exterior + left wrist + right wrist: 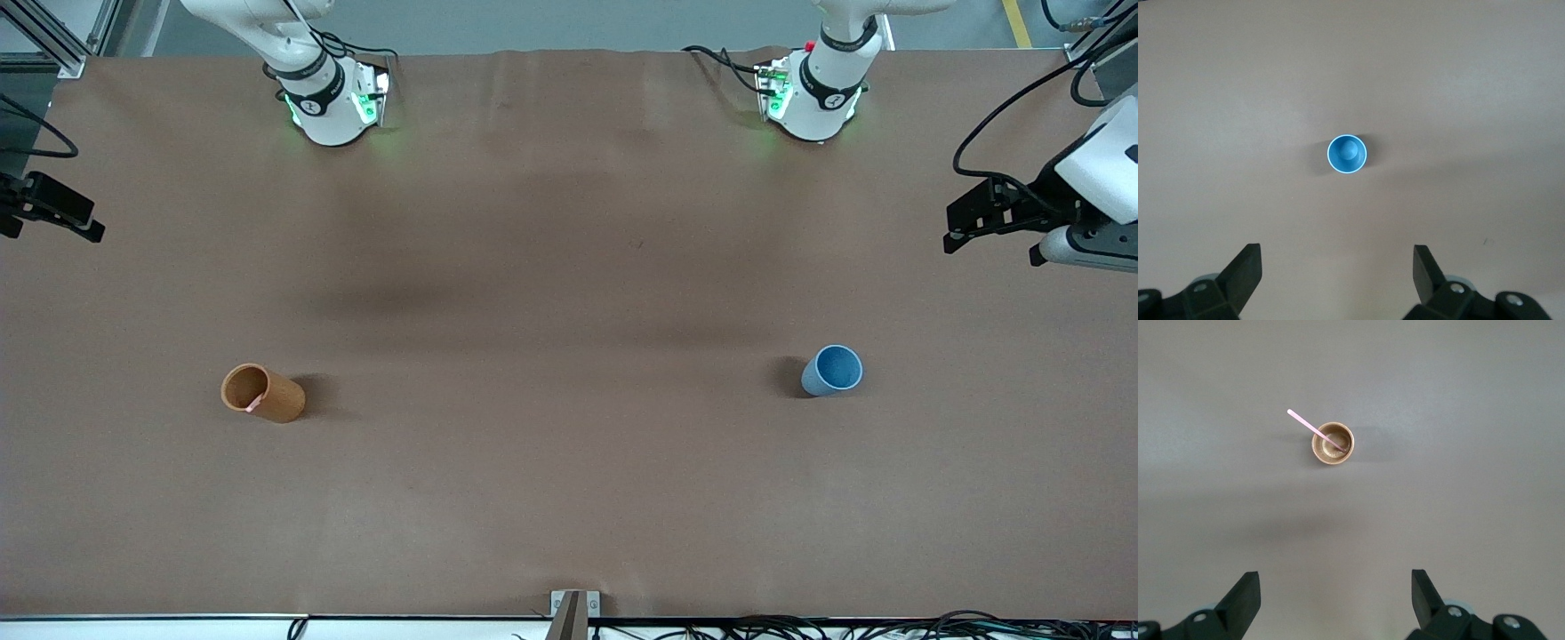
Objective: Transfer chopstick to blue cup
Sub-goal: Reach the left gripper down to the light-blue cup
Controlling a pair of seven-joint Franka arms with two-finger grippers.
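My left gripper grips the blue cup by its rim (835, 347) next, to keep the cup's opening free to receive the chopstick (254, 404).
A pale-pink chopstick (1305, 421) stands slanted in the orange-brown cup (1333, 444), its upper end sticking out over the rim. In the front view only a pink tip (254, 404) shows at that cup's (264, 393) rim, toward the right arm's end of the table. The blue cup (833, 371) stands upright and empty toward the left arm's end; it also shows in the left wrist view (1347, 154). My left gripper (1337, 257) is open and empty, high above the table at its own end (958, 233). My right gripper (1336, 581) is open and empty, high at its own end (84, 227).
The brown table cover (569, 293) lies bare between the two cups. The arm bases (329, 102) stand along the table edge farthest from the front camera. A small metal bracket (574, 613) sits at the table edge nearest the front camera.
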